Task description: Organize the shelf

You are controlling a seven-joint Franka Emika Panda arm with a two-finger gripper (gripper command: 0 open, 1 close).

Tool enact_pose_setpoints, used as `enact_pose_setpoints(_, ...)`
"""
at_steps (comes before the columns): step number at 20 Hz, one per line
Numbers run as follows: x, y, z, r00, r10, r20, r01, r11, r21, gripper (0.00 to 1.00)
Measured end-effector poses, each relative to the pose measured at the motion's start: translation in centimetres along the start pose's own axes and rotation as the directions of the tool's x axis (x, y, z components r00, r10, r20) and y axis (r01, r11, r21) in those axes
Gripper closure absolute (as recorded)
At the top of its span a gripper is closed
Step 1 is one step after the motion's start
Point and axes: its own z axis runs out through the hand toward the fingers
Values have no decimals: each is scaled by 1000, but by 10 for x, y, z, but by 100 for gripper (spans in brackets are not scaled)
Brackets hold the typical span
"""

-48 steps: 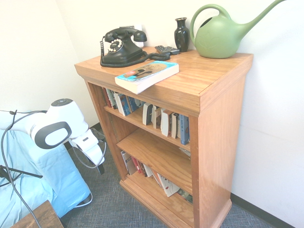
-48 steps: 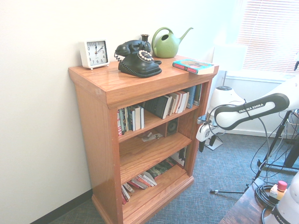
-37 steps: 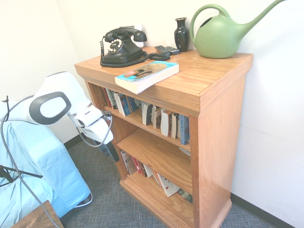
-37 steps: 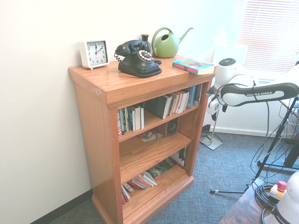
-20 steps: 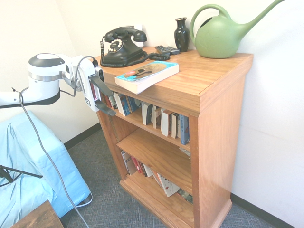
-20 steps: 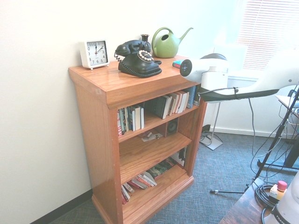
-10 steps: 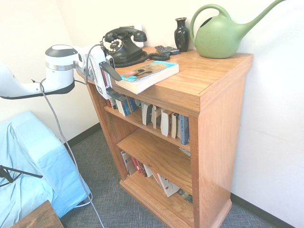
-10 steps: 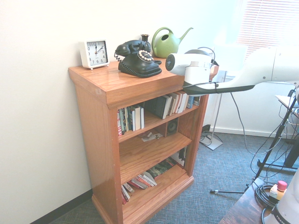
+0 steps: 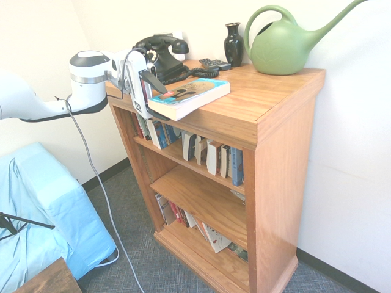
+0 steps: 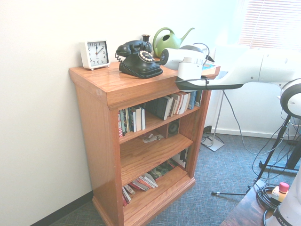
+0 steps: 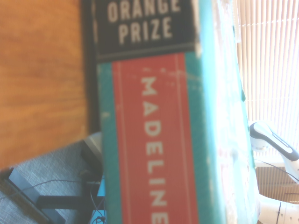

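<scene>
Next, my gripper grabs the teal paperback book by its spine side jutting past the shelf's edge point(image 9: 156, 104), since the shelf's wooden top point(image 9: 235, 107) covers the book's bottom elsewhere.
The shelf point(image 9: 269, 104) is an orange-brown wooden bookcase with a thick top point(image 10: 117, 84) and rows of paperbacks point(image 9: 211, 155) on its tiers. A teal-covered book point(image 9: 192, 94) lies flat on the top and juts over the front edge. My gripper point(image 9: 156, 97) is open and level with the near end of that book, one finger above it and one below. Up close, the wrist view shows the book's spine point(image 11: 154, 140), teal with a red band. In the second exterior view the arm point(image 10: 188, 63) hides most of the book and the fingers.
On the top stand a black rotary phone point(image 9: 159, 58), a dark vase point(image 9: 233, 43), a green watering can point(image 9: 284, 46), a remote point(image 9: 215, 63) and a white clock point(image 10: 95, 53). A blue-covered block point(image 9: 43, 213) sits on the floor to the left of the shelf.
The arm has risen from beside the lower shelf to the level of the top. It has moved in towards the book's near end, and the gripper has stayed open throughout.
</scene>
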Motion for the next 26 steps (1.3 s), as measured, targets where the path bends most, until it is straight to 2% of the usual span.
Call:
enact_pose_setpoints(1,0,-1,1,1000,-3,1,3,1000,-2,0)
enact_pose_setpoints(2,0,-2,2,1000,-6,2,6,1000,-4,100)
enact_pose_setpoints(18,-8,-12,14,995,-96,13,96,995,-5,100)
enact_pose_setpoints(26,-3,-8,12,996,-87,-3,87,996,21,100)
